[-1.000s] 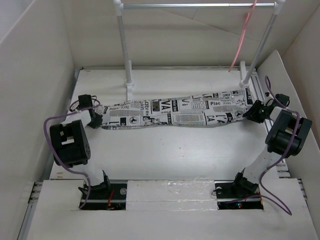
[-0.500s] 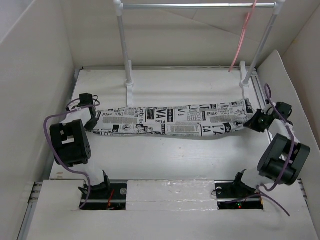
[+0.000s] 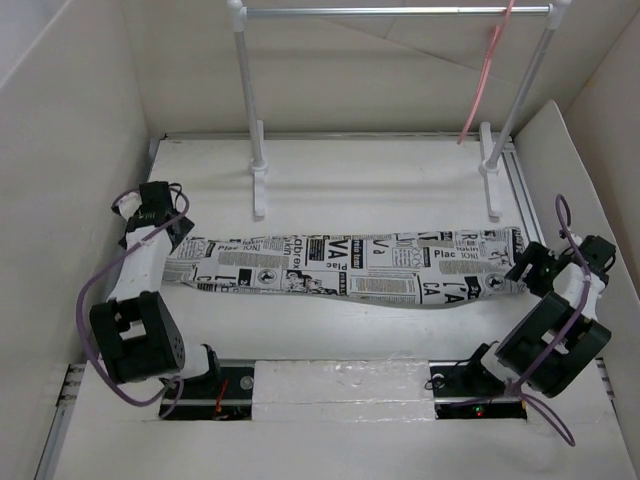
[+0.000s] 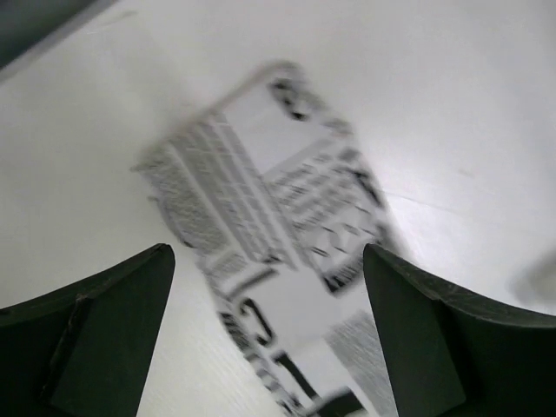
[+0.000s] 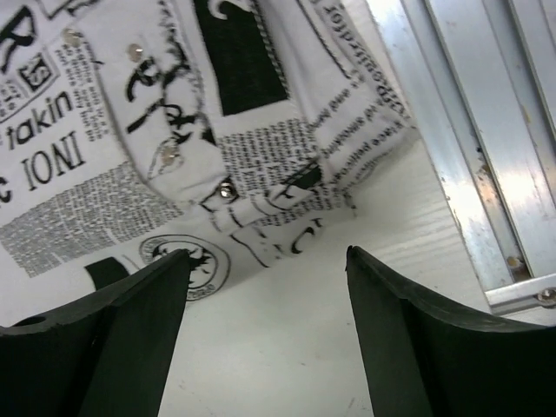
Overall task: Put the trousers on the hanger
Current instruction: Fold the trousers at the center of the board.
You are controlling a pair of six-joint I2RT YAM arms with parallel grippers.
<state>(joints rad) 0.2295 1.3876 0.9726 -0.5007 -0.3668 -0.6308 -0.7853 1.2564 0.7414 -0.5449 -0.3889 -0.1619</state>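
My right gripper will grab the trousers [image 3: 350,265] next, and it will hold them by the waist edge [image 3: 517,272]. Then the waist can fold over toward the leg end for hanging.
The trousers [image 3: 350,265], white cloth with black newspaper print, lie stretched flat across the table from left to right. My left gripper [image 3: 165,228] is open at their left end. In the left wrist view the blurred leg end [image 4: 278,174] lies below and ahead of the spread jaws of that gripper [image 4: 267,252], and nothing is held. My right gripper [image 3: 530,268] is open at their right end. The waist with its snaps [image 5: 174,113] lies just ahead of the empty gripper [image 5: 267,252]. The thin pink hanger [image 3: 487,70] hangs from the rack bar at the upper right.
A rack of white posts [image 3: 250,100] with a silver bar [image 3: 395,12] stands at the back of the table. An aluminium rail [image 3: 520,190] [image 5: 469,130] runs along the right edge beside the waist. White walls close in on the left, right and back.
Both grippers have opened and let go of the trousers' ends. The trousers moved toward the near side and now lie flat. The right arm swung nearer with them.
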